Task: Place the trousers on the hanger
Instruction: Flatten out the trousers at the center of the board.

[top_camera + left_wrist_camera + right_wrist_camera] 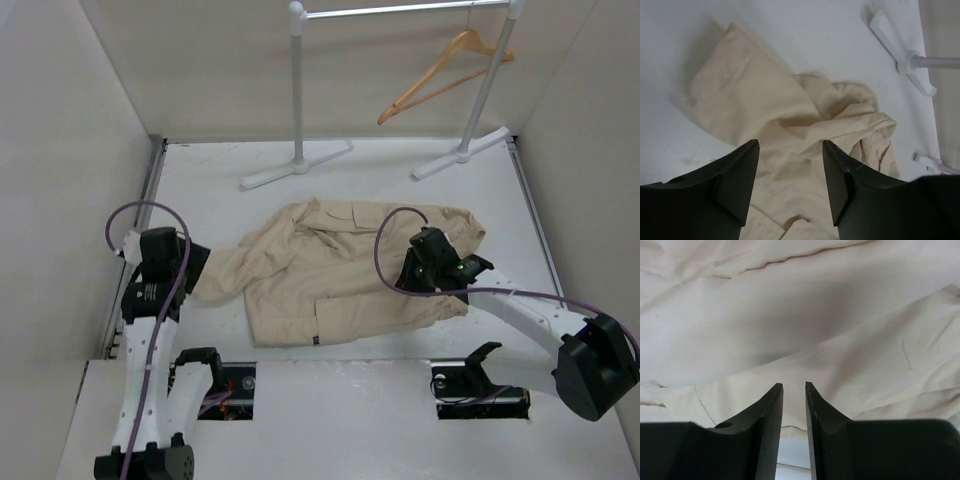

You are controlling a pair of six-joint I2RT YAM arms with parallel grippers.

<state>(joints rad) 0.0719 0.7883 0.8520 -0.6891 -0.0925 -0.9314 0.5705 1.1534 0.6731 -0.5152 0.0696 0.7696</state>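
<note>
The left gripper grabs the end of the trousers jutting from the crumpled cloth (213, 279) next, to spread the beige trousers (330, 275) straight for the hanger.
The beige trousers (330, 275) lie crumpled flat on the white table, a small dark label at their near edge. The wooden hanger (440, 75) hangs by its hook on the white rack at the back right, away from both arms. My left gripper (197, 268) is at the trousers' left end; in the left wrist view it (790, 150) is open over the cloth (765, 100), holding nothing. My right gripper (418, 278) sits low over the trousers' right side; in the right wrist view its jaws (794, 386) stand a narrow gap apart just above the cloth (800, 320), with nothing between them.
The white tube rack (297, 100) stands at the back on two flat feet (462, 155); both show in the left wrist view (900, 50). White walls close in the table on the left, right and back. Purple cables loop off both arms.
</note>
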